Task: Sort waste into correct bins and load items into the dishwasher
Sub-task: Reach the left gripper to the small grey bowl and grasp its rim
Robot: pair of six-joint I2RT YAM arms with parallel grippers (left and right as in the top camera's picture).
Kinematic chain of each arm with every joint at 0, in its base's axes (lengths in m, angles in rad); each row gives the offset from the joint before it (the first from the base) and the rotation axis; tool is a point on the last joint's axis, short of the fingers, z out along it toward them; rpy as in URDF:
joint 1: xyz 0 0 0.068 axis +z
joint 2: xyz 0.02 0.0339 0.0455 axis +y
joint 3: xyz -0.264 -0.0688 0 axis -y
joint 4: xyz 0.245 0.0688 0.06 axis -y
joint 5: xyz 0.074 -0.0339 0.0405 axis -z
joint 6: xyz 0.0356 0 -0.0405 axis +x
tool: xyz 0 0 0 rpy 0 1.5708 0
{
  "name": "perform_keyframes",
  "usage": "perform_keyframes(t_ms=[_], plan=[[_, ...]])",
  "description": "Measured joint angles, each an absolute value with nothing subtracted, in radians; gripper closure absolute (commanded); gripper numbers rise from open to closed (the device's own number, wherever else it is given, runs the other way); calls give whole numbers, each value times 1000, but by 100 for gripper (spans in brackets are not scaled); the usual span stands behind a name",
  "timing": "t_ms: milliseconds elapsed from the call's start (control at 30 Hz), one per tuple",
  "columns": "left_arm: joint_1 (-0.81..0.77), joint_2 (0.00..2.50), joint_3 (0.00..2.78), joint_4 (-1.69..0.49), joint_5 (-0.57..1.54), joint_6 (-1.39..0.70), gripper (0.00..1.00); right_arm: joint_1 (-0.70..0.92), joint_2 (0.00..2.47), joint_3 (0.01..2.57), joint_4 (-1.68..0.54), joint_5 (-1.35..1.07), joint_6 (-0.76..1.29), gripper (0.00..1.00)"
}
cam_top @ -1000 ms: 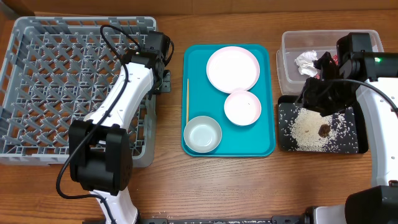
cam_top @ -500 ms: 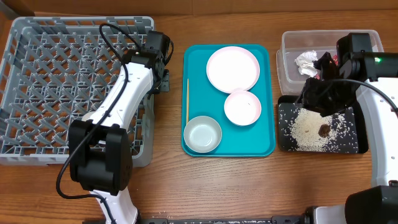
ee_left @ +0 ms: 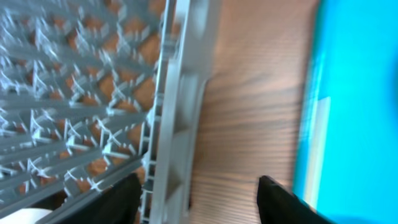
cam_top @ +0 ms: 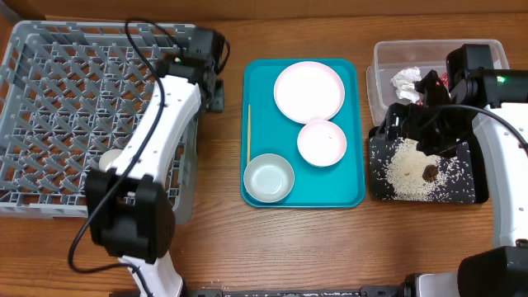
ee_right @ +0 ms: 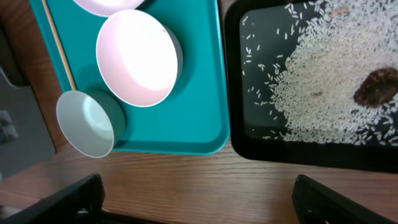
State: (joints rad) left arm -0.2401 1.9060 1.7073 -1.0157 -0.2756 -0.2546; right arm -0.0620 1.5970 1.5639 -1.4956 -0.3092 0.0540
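The left gripper should reach the grey bowl and grab it by its rim (cam_top: 247, 181), so that the bowl's body and base stay free. The bowl can then be loaded into the dishwasher rack (cam_top: 74, 107).
The dishwasher rack (cam_top: 74, 107) fills the left of the table. My left gripper (cam_top: 214, 92) hangs open at its right wall (ee_left: 180, 93), holding nothing, one finger over the lattice and the other over bare wood. On the teal tray (cam_top: 351, 194) lie the white plate (cam_top: 308, 91), white bowl (cam_top: 322, 142), grey bowl (cam_top: 269, 177) and wooden stick (cam_top: 248, 132). The clear tub (cam_top: 381, 62) holds the tissue (cam_top: 405, 81) and red wrapper (cam_top: 441, 78). Rice (cam_top: 407, 167) and a brown lump (cam_top: 430, 172) lie in the black tray (cam_top: 470, 186). My right gripper (cam_top: 422, 132) is wide open and empty above that tray.
A small white rounded thing (cam_top: 108, 158), perhaps the cup, shows in the rack beside my left arm. In the right wrist view the white bowl (ee_right: 137, 59), grey bowl (ee_right: 87, 124) and rice (ee_right: 317, 87) lie beyond bare wood.
Both grippers have opened. My left arm moved up and left, and the rack shifted slightly left with it. The right arm stays over the black tray.
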Motion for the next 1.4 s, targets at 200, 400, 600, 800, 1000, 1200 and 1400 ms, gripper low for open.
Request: perform_keyframes(t_ms=[200, 400, 600, 800, 1000, 1200, 1400], plan=[[-350, 1764, 1764, -1065, -203, -252, 22, -64, 1597, 1564, -1527, -222, 91, 0], [-487, 1708, 1768, -1200, -168, -241, 0, -152, 1584, 1564, -1534, -67, 225, 0], [-585, 1708, 1767, -1253, -92, -237, 0, -321, 1480, 1564, -1539, -93, 265, 0], [-693, 1729, 1707, -1222, -28, -237, 0, -366, 1427, 1564, -1554, -146, 270, 0], [-772, 1827, 1650, -1205, 19, -242, 16, -365, 1431, 1564, -1554, -167, 275, 0], [-802, 1964, 1641, -1238, 31, -244, 30, -365, 1431, 1564, -1555, -170, 277, 0], [-804, 2073, 1639, -1261, 35, -244, 57, -365, 1431, 1564, -1555, -173, 277, 0]])
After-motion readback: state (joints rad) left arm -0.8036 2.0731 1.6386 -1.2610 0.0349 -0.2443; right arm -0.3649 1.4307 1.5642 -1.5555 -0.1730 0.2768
